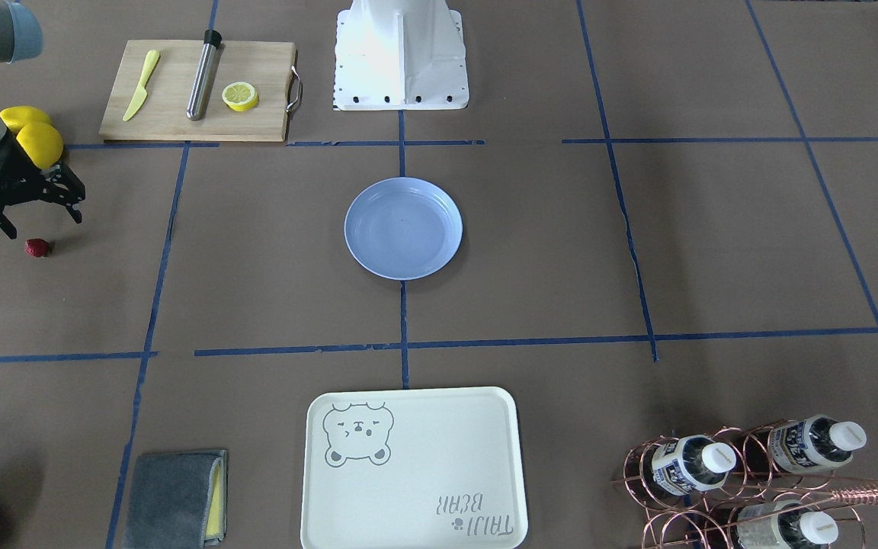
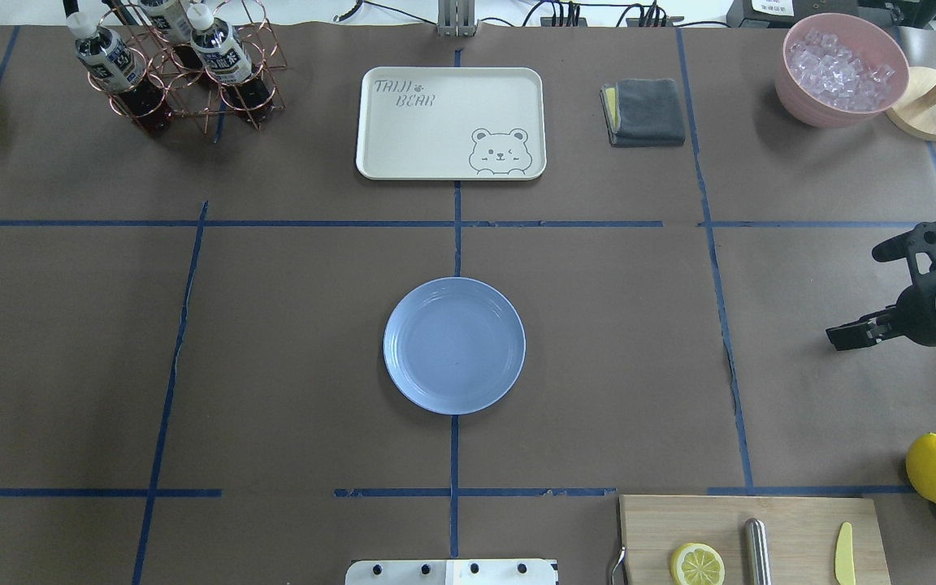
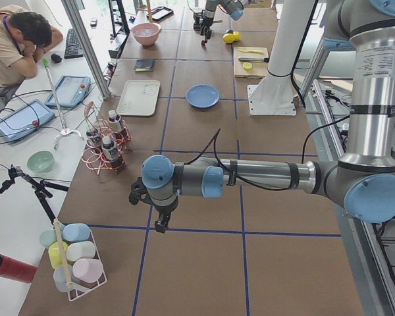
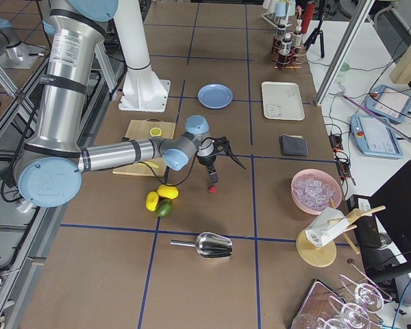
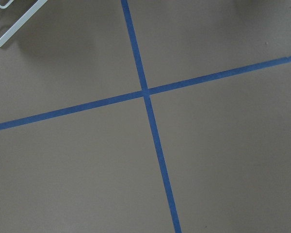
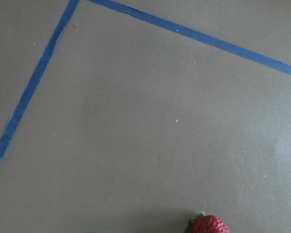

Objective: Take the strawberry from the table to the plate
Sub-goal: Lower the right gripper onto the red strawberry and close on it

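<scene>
The robot's right gripper should move the strawberry onto the plate (image 1: pixel 403 227), so it should next grab the strawberry by its plump red body (image 1: pixel 37 248).
The strawberry (image 1: pixel 36 248) is a small dark-red berry lying on the brown table (image 1: pixel 256 267) near its right end, also seen in the side view (image 4: pixel 212 188). In the right wrist view the strawberry (image 6: pixel 209 225) shows at the bottom edge. My right gripper (image 1: pixel 41 221) hovers just above and beside it, fingers spread open and holding nothing; from overhead the right gripper (image 2: pixel 866 292) sits at the right edge. The pale blue plate (image 1: pixel 403 227) lies bare at the table's middle (image 2: pixel 454 345). My left gripper (image 3: pixel 159 220) hangs over the table's far left end; whether it is open or shut I cannot tell.
Two yellow lemons (image 1: pixel 33 133) lie close behind my right gripper. A wooden cutting board (image 1: pixel 195 91) carries a lemon half (image 1: pixel 240 96), a yellow knife and a steel rod. The bear tray (image 1: pixel 412 469), grey cloth (image 1: pixel 176 499), bottle rack (image 1: pixel 744 476) and pink ice bowl (image 2: pixel 842 69) line the far side.
</scene>
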`<state>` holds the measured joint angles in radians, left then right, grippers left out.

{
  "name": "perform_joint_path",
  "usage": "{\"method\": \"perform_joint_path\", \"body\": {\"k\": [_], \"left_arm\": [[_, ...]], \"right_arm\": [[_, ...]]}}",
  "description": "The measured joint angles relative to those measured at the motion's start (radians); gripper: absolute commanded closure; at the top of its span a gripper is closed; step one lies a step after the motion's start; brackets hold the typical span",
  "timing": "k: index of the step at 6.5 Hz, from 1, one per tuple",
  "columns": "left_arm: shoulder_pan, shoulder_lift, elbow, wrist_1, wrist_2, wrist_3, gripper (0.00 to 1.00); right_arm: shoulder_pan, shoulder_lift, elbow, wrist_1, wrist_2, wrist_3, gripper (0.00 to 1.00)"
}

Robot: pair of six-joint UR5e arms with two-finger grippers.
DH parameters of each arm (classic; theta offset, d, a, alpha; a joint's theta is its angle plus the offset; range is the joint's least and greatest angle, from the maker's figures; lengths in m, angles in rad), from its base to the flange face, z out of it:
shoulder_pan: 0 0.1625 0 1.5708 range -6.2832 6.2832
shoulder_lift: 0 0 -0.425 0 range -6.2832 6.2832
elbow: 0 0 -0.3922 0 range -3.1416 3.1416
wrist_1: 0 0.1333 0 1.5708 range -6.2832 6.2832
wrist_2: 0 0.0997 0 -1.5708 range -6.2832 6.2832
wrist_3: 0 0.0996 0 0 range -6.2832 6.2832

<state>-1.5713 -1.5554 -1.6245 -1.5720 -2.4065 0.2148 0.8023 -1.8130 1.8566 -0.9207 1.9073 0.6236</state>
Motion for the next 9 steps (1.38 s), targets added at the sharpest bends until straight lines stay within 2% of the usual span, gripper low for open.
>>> {"method": "perform_joint_path", "body": {"k": [3,6,7,8,9], "left_arm": [[-0.001,0.002,-0.006,0.0,0.0,0.0,0.0],[-0.001,0.002,-0.01,0.0,0.001,0.0,0.0],[-0.001,0.001,-0.013,0.0,0.001,0.0,0.0],[-0.001,0.0,-0.016,0.0,0.001,0.0,0.0],[0.0,0.0,-0.017,0.0,0.001,0.0,0.0]], "right_arm": [[-0.002,0.0,-0.053,0.013,-0.037,-0.037,0.24],[-0.004,0.008,-0.071,0.013,-0.064,-0.05,0.24],[-0.005,0.01,-0.074,0.013,-0.065,-0.051,0.4],[-0.005,0.011,-0.076,0.013,-0.065,-0.051,0.46],[-0.006,0.012,-0.077,0.013,-0.065,-0.05,0.83]]}}
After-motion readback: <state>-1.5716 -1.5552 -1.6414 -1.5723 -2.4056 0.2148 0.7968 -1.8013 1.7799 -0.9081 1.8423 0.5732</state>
